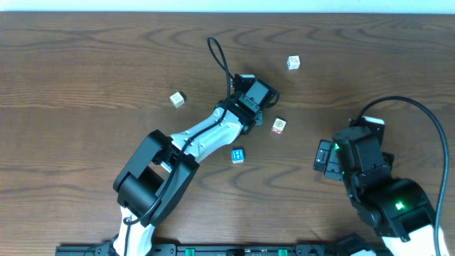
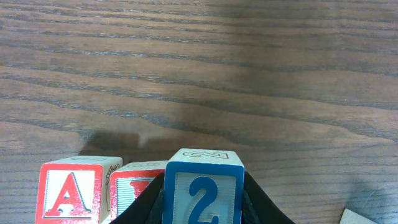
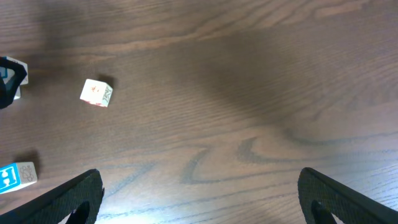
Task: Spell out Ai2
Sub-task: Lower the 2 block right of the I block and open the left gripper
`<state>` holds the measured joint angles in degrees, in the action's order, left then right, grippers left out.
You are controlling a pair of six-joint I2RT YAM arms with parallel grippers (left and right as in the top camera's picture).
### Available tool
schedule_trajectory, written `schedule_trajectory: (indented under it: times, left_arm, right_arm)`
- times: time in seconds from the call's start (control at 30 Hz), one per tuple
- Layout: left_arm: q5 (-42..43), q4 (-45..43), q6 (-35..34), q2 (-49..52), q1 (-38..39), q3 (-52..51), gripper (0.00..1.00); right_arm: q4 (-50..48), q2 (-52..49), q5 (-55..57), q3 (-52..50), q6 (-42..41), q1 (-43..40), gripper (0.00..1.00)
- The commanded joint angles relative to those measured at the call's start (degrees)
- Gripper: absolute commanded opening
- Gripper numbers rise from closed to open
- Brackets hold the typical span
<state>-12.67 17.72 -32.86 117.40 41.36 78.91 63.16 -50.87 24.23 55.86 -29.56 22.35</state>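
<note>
The blue block is low over flat table beside the red-framed block and would land at the row's end, so it is time for my left gripper to release it now.
In the left wrist view my left gripper is shut on a blue block with a "2". It holds the block at the right end of a row on the wooden table. A red "A" block stands at the left. Between them is a red-framed block whose letter is partly hidden by my finger. In the overhead view the left gripper covers this row. My right gripper is open and empty at the right, over bare table in its wrist view.
Loose blocks lie around: a pale one to the left, a white one at the back right, a red-and-white one and a blue one near the left arm. A black cable loops behind the gripper.
</note>
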Motion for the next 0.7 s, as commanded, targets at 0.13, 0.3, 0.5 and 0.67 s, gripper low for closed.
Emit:
schedule_trajectory:
  times: [0.13,0.3,0.5,0.67]
  left_arm:
    - [-0.8,0.5,-0.6,1.4,-0.2,1.0,0.22]
    - [-0.8,0.5,-0.6,1.4,-0.2,1.0,0.31]
    - [-0.8,0.5,-0.6,1.4,-0.2,1.0,0.41]
    - [-0.8,0.5,-0.6,1.4,-0.2,1.0,0.41]
  right_arm:
    - [0.0,0.2,0.8,0.1,-0.8,-0.3,0.99]
    - [0.0,0.2,0.8,0.1,-0.8,-0.3,0.99]
    - [0.0,0.2,0.8,0.1,-0.8,-0.3,0.99]
    - [0.0,0.2,0.8,0.1,-0.8,-0.3,0.99]
